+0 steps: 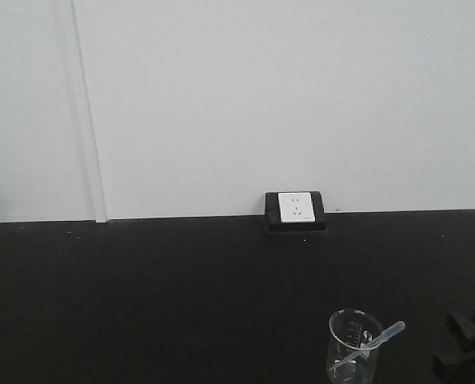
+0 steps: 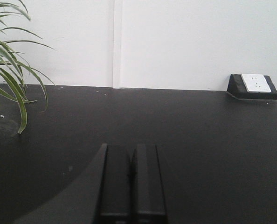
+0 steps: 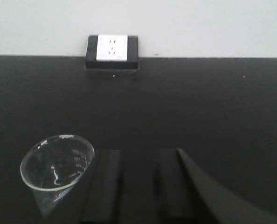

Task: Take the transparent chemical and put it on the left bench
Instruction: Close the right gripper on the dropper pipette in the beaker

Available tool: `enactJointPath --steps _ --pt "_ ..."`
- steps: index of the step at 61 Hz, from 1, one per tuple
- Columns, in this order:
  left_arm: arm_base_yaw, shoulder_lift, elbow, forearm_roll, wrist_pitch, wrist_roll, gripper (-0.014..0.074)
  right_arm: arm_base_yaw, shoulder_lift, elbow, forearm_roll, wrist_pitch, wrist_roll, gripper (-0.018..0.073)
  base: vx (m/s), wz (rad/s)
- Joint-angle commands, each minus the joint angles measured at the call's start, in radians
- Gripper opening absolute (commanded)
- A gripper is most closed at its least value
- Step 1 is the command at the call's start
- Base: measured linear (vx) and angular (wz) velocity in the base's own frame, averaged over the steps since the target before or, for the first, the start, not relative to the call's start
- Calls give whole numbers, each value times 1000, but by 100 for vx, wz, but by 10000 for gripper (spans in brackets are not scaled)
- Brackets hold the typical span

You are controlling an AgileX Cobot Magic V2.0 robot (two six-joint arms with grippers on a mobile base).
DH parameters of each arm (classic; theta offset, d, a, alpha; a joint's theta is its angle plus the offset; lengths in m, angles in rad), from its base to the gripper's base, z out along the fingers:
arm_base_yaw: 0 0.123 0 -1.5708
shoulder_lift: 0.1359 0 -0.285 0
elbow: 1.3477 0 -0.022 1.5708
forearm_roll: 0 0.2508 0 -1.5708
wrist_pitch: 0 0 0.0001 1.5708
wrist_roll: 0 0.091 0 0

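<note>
The transparent pipette needs to go on the left bench, so my right gripper should next take it out of the beaker [image 1: 354, 349] by its bulb end [image 1: 395, 328].
The transparent chemical, a clear pipette [image 1: 379, 338], leans in a small glass beaker [image 1: 354, 349] on the black countertop, with its bulb end sticking out to the upper right. My right gripper [image 1: 455, 342] is low on the counter just right of the beaker, open and empty. In the right wrist view the right gripper [image 3: 137, 156] has its jaws apart and the beaker [image 3: 57, 162] stands just left of the left finger; I cannot make out the pipette there. My left gripper [image 2: 131, 150] is shut and empty over bare counter. The left bench is not in view.
A white socket box [image 1: 296, 210] sits against the white wall at the back of the black countertop [image 1: 157, 296]. It also shows in the left wrist view [image 2: 253, 85] and the right wrist view [image 3: 112, 50]. A potted plant [image 2: 10, 88] stands at the far left.
</note>
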Motion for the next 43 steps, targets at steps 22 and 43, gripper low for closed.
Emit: enactJointPath --steps 22,43 --pt "-2 -19 16 -1 -78 -8 -3 -5 273 -35 -219 -465 233 531 0 0" --pt "-2 -19 16 -1 -78 -8 -3 -5 454 -36 -169 -651 250 457 0 0"
